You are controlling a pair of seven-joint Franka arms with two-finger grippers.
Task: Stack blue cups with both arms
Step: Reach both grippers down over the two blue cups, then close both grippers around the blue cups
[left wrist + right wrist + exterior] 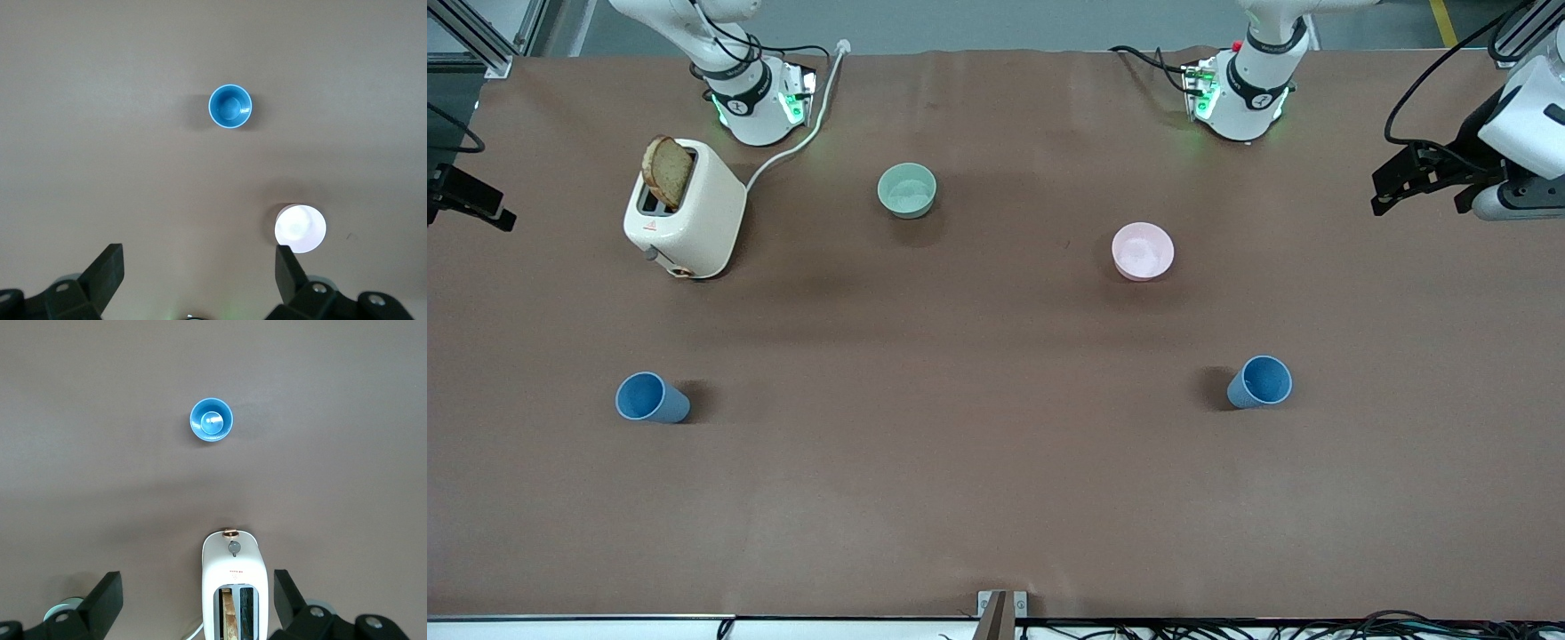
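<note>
The blue cups need to be stacked. My left gripper needs to grab the blue cup beside the pink bowl point(1143, 251) by its rim point(1264, 359) next.
Two blue cups stand upright and apart on the brown table. One cup point(649, 397) is toward the right arm's end and shows in the right wrist view point(211, 420). The other cup point(1261, 382) is toward the left arm's end and shows in the left wrist view point(230, 107). My left gripper point(1423, 200) point(199, 257) hangs high over the left arm's end, open and empty. My right gripper point(480, 204) point(197, 580) hangs high over the right arm's end, open and empty, mostly cut off in the front view.
A pink bowl point(1143, 252) point(300, 228) sits farther from the front camera than the cup at the left arm's end. A pale green bowl point(907, 189) sits near mid-table. A white toaster point(685, 209) point(230, 587) holding bread stands near the right arm's base, its cord trailing back.
</note>
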